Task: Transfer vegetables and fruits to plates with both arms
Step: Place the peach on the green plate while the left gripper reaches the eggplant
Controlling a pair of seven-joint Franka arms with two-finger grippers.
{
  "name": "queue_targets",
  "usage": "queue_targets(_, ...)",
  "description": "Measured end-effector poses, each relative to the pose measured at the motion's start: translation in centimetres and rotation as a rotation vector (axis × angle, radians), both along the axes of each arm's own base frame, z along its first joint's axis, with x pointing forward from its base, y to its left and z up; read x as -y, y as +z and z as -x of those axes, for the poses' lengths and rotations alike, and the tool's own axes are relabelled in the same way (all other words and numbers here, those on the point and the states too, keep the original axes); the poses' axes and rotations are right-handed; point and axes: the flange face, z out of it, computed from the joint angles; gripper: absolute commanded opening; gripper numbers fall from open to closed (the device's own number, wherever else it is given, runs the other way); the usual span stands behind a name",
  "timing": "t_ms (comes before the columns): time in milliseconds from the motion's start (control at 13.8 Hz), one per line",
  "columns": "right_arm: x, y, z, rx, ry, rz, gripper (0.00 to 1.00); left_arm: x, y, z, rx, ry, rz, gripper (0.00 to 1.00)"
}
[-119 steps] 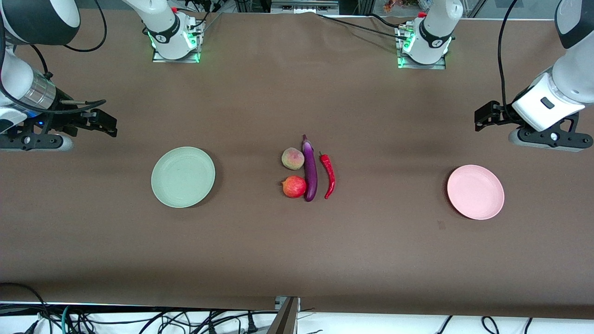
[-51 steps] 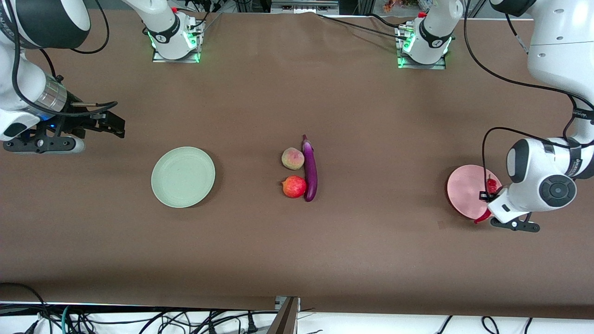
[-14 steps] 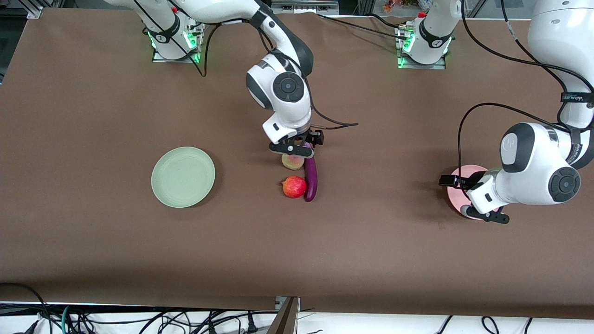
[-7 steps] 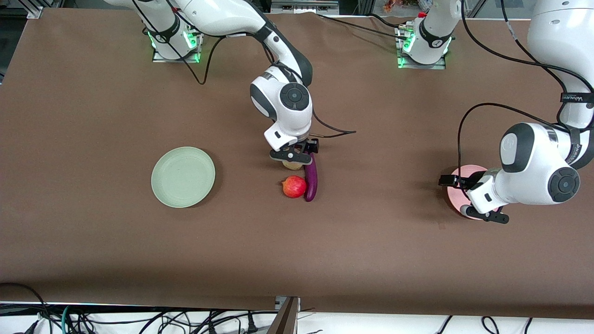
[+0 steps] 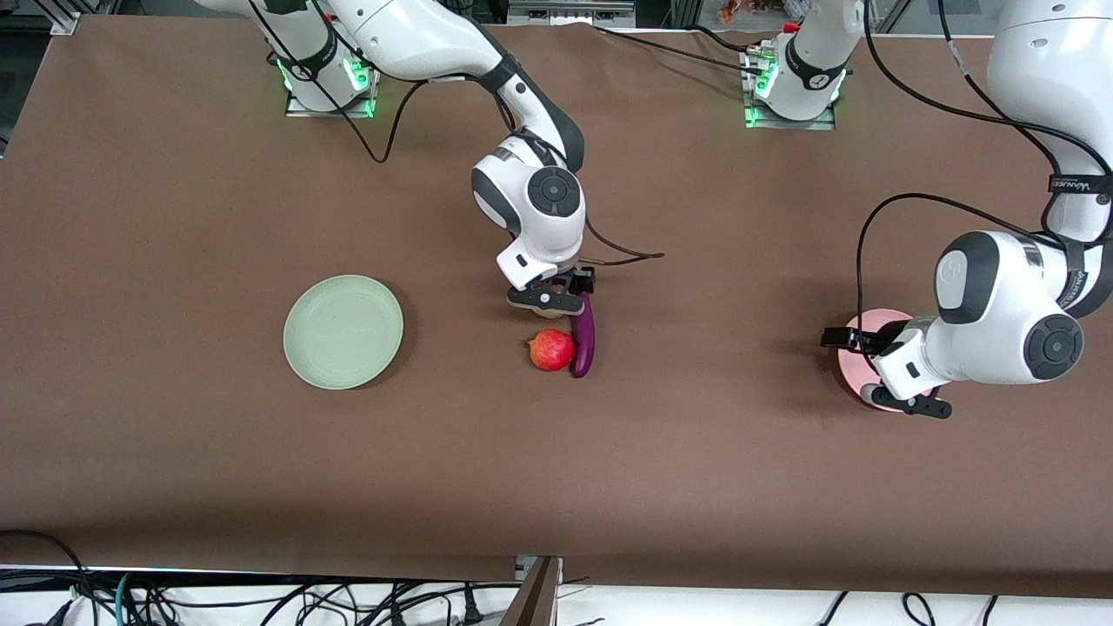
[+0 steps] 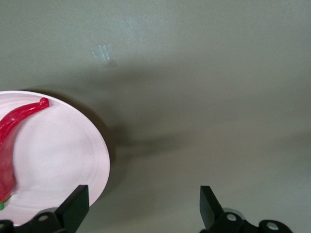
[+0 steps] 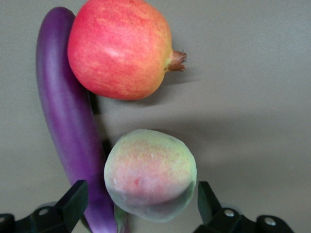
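Observation:
My right gripper's fingers are at the peach's lower sides beside the eggplant (image 5: 583,339) (image 7: 73,121), so it is now time to close on the peach.
My right gripper (image 5: 558,294) is open, low over the peach (image 7: 150,170), with one finger on each side of it. One of its fingers is over the purple eggplant (image 5: 583,339), which lies beside the peach. The red pomegranate-like fruit (image 5: 551,350) lies against the eggplant, nearer the front camera. The arm hides most of the peach in the front view. The red chili (image 6: 9,145) lies on the pink plate (image 6: 63,160). My left gripper (image 5: 842,338) is open and empty at that plate's rim. The green plate (image 5: 343,331) is empty.
A small piece of clear tape (image 6: 103,56) is stuck to the brown table near the pink plate. Cables and a metal post (image 5: 535,596) lie along the table's front edge. The arm bases stand at the back edge.
My right gripper has come down over the peach, which now shows less in the front view. My left gripper has come down at the pink plate, where the chili now lies.

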Motion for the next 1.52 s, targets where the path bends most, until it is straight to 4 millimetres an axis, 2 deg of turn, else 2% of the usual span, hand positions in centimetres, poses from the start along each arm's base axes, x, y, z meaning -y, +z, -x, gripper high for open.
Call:
queue_targets(289,0.4,-0.4,-0.4,0.003,-0.001,0.004,0.65,0.0,-0.3,0.0,-0.004,-0.001,0.001,1.0)
queue_targets(506,0.5,-0.2,-0.6,0.005,0.001,0.003,0.3,0.1,-0.4,0.0,-0.006,-0.001,0.001,1.0)
queue_targets(651,0.8,-0.1,-0.9,0.005,0.02,0.005,0.29,0.2,-0.4,0.0,-0.005,-0.003,0.001,1.0)
queue_targets(795,2.3,0.9,-2.1,-0.018,0.031,0.03,0.29,0.3,-0.5,0.0,-0.006,-0.004,0.001,1.0)
queue_targets(1084,5.7,6.5,-4.0,-0.081,0.08,0.076,0.29,0.9,-0.4,0.0,-0.005,-0.012,0.004,1.0)
queue_targets(1301,10.4,10.0,-6.1,-0.147,0.169,0.11,0.29,2.3,-0.3,0.1,-0.004,-0.033,0.008,1.0)
queue_targets(1518,17.8,10.9,-10.0,-0.182,0.273,0.135,0.29,3.4,-0.2,0.1,-0.004,-0.047,0.011,1.0)
